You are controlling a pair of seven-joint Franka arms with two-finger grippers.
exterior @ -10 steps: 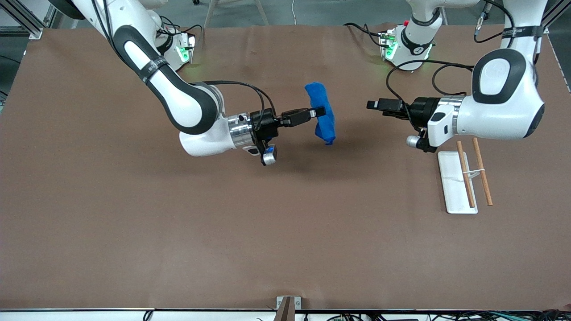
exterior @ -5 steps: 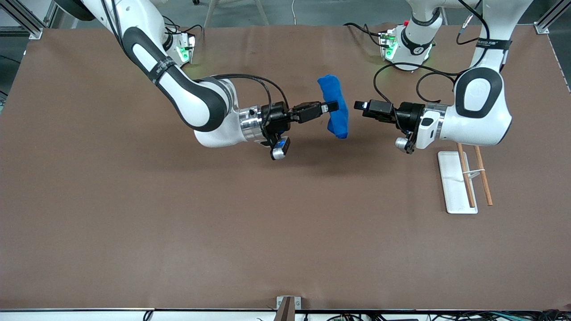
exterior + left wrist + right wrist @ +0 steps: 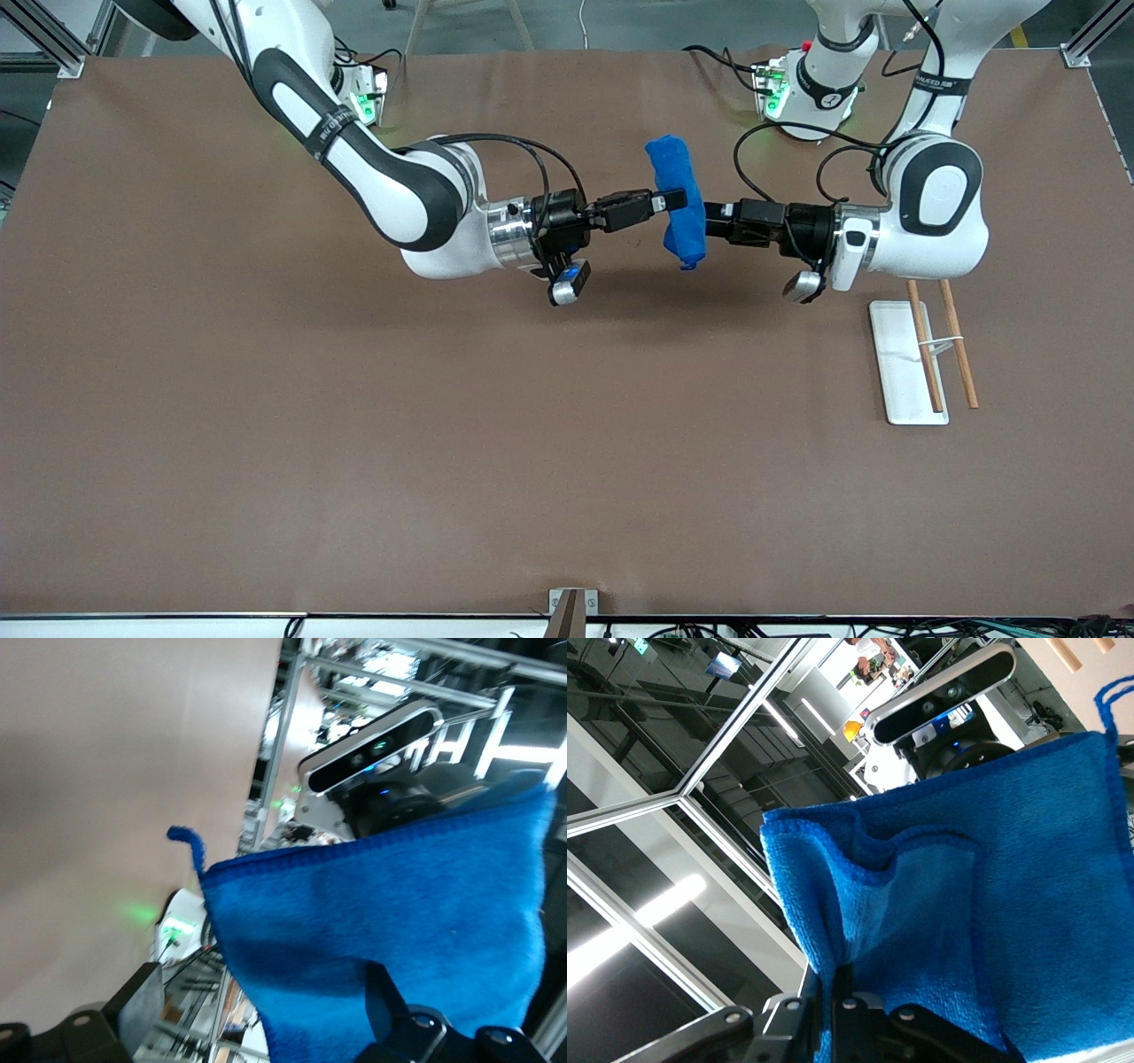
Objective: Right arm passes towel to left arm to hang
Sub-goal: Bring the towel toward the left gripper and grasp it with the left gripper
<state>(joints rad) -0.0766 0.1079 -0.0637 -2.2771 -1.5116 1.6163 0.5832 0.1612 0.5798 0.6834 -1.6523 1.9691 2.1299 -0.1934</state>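
Note:
Next, my left gripper grabs the towel by its loose edge, to take it over from my right gripper for hanging.
The bright blue towel hangs in the air over the middle of the table, folded over the fingers of my right gripper, which is shut on it. My left gripper is open and has come up against the towel from the left arm's end. In the left wrist view the towel fills the space between my left gripper's spread fingers. In the right wrist view my right gripper pinches a fold of the towel.
The rack stands toward the left arm's end of the table: a white base with two wooden rods above it. Cables trail from both wrists. Each wrist view shows the other arm's camera just past the towel.
Both arms moved toward each other over the table's middle. My right gripper carried the towel toward the left arm, and my left gripper closed the gap and now reaches the towel.

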